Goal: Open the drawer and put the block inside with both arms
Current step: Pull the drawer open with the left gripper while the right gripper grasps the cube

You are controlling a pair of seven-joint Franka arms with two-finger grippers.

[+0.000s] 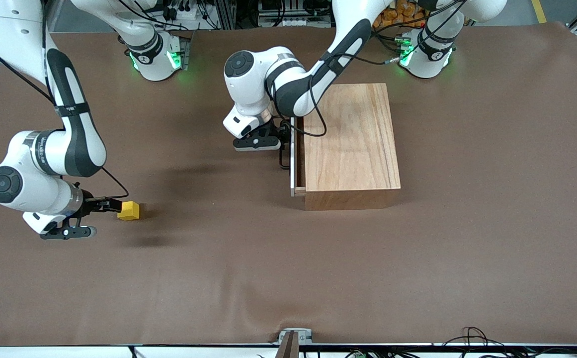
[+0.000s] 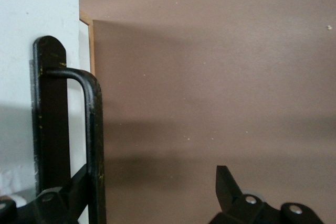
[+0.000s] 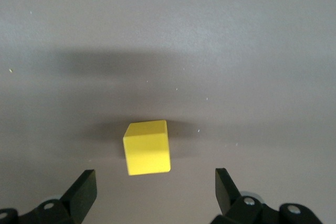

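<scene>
My right gripper grabs the yellow block by its body (image 1: 128,211) next. The block then goes inside the drawer (image 1: 293,159).
The wooden box (image 1: 350,144) stands mid-table. Its drawer (image 1: 293,159) has a white front and is out by a narrow gap. The black wire handle (image 1: 283,151) is on that front. My left gripper (image 1: 273,139) is open at the handle. In the left wrist view the handle (image 2: 93,129) stands against the white front (image 2: 31,35) and lies between my left gripper's (image 2: 152,187) fingers, close to one finger. The yellow block (image 1: 129,211) lies on the cloth toward the right arm's end. My right gripper (image 1: 107,218) is open beside it. In the right wrist view the block (image 3: 147,147) sits just ahead of my right gripper (image 3: 155,184).
A brown cloth (image 1: 288,278) covers the table. Cables and a small metal bracket (image 1: 290,338) sit at the edge nearest the camera. The two arm bases (image 1: 156,57) glow green at the top.
</scene>
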